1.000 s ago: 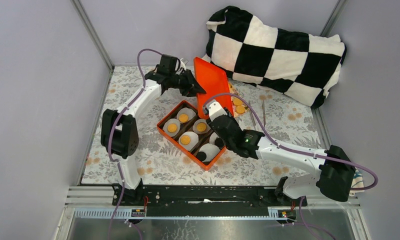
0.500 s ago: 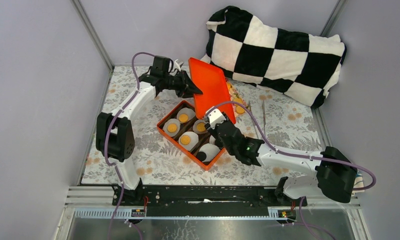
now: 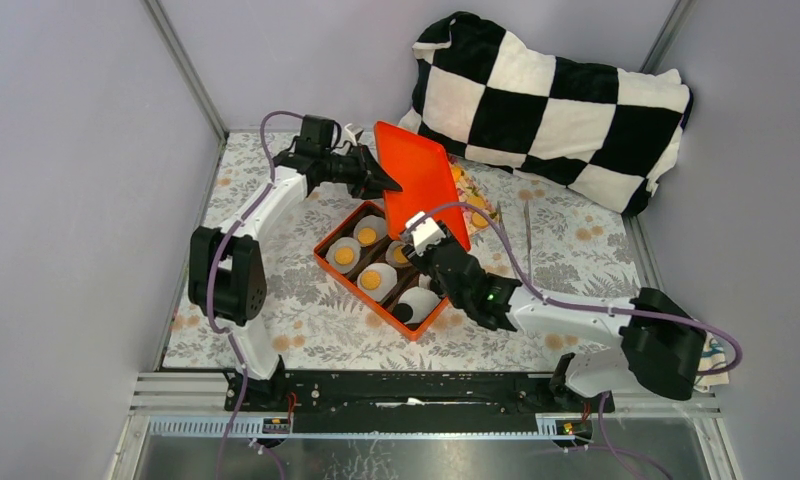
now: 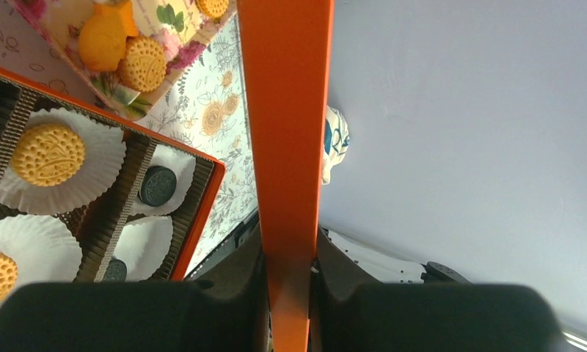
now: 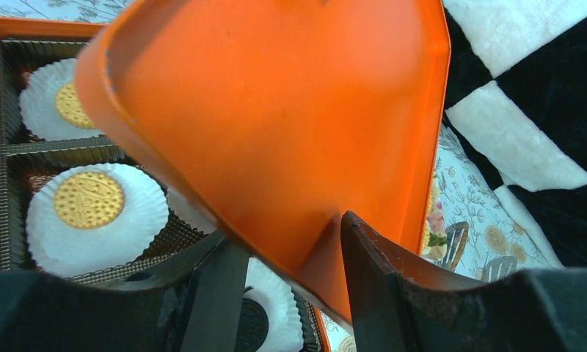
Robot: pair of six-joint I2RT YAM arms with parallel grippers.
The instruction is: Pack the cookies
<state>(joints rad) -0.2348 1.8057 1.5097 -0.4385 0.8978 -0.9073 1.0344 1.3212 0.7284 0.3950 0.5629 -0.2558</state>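
My right gripper closes on the orange lid's rim now, since the fingers reach past the lid's rim on either side and closing now would catch the lid's rim.
An orange box (image 3: 322, 263) with white paper cups holds tan cookies (image 3: 344, 256) and two black cookies (image 3: 403, 313). More tan cookies (image 4: 143, 63) lie on the floral tray (image 4: 100, 86) beyond it. My left gripper (image 3: 386, 183) (image 4: 289, 257) is shut on the rim of the orange lid (image 3: 421, 175), which stands tilted above the box's far side. My right gripper (image 3: 421, 228) (image 5: 287, 249) is open, its fingers (image 5: 378, 275) astride the lid's (image 5: 276, 125) lower corner, over the box.
A black-and-white checkered pillow (image 3: 556, 110) lies at the back right. Thin tongs (image 3: 526, 228) rest on the floral cloth right of the tray. A blue-patterned cloth (image 3: 717, 360) sits beside the right arm's base. Grey walls close in on both sides.
The left gripper has carried the lid a little to the left. The right gripper has followed it left, staying at the lid's lower corner, and its jaws have widened slightly.
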